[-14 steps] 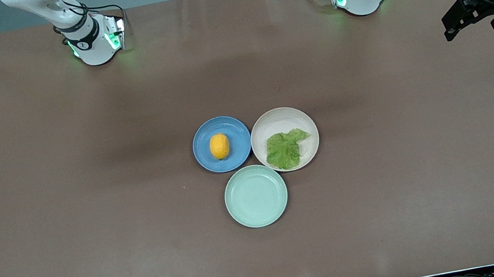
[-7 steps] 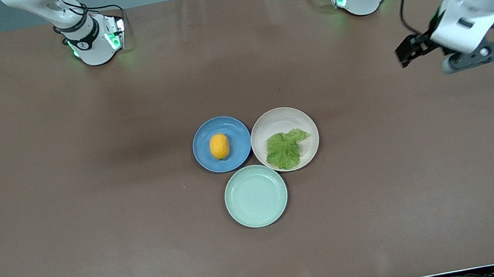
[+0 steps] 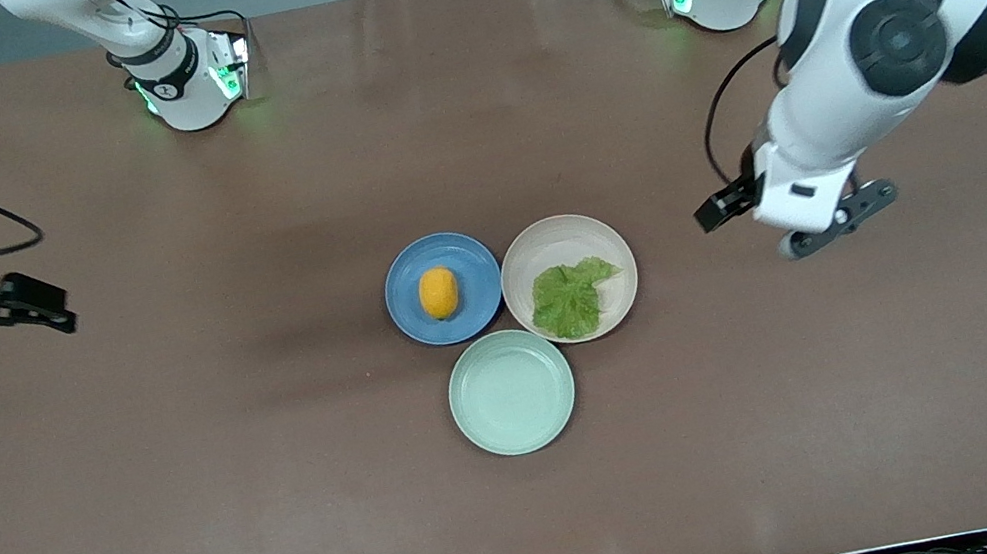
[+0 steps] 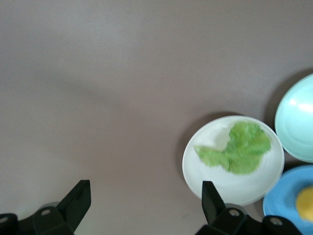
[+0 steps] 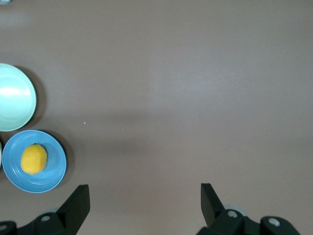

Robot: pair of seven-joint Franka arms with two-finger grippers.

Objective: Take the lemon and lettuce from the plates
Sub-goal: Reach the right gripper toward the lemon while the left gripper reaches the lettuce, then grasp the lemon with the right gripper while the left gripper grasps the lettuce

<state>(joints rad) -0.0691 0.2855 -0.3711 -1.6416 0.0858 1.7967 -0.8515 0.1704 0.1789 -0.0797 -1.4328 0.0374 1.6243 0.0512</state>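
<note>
Next, my right gripper grabs the lemon by its plump middle (image 3: 438, 293) (image 5: 33, 159) to lift it off the blue plate.
The lemon (image 3: 438, 293) lies on the blue plate (image 3: 472, 260). The lettuce (image 3: 570, 297) lies flat on the beige plate (image 3: 548, 241), which touches the blue one. My left gripper (image 3: 717, 210) is open and empty over bare table beside the beige plate, toward the left arm's end. In the left wrist view its jaws (image 4: 145, 185) stand wide, with the lettuce (image 4: 239, 147), its plate (image 4: 210, 169) and the lemon (image 4: 305, 203) in sight. My right gripper (image 3: 31, 303) is open and empty over bare table, well off toward the right arm's end. The right wrist view shows its gripper (image 5: 144, 188) and the lemon (image 5: 33, 159).
An empty mint-green plate (image 3: 512, 392) sits nearer the front camera, touching both other plates. The two arm bases (image 3: 189, 77) stand along the table's back edge. Brown table surface surrounds the plates on all sides.
The left arm has swung in from its end of the table and lowered beside the beige plate. The right gripper has come further into the front view, moving toward the plates.
</note>
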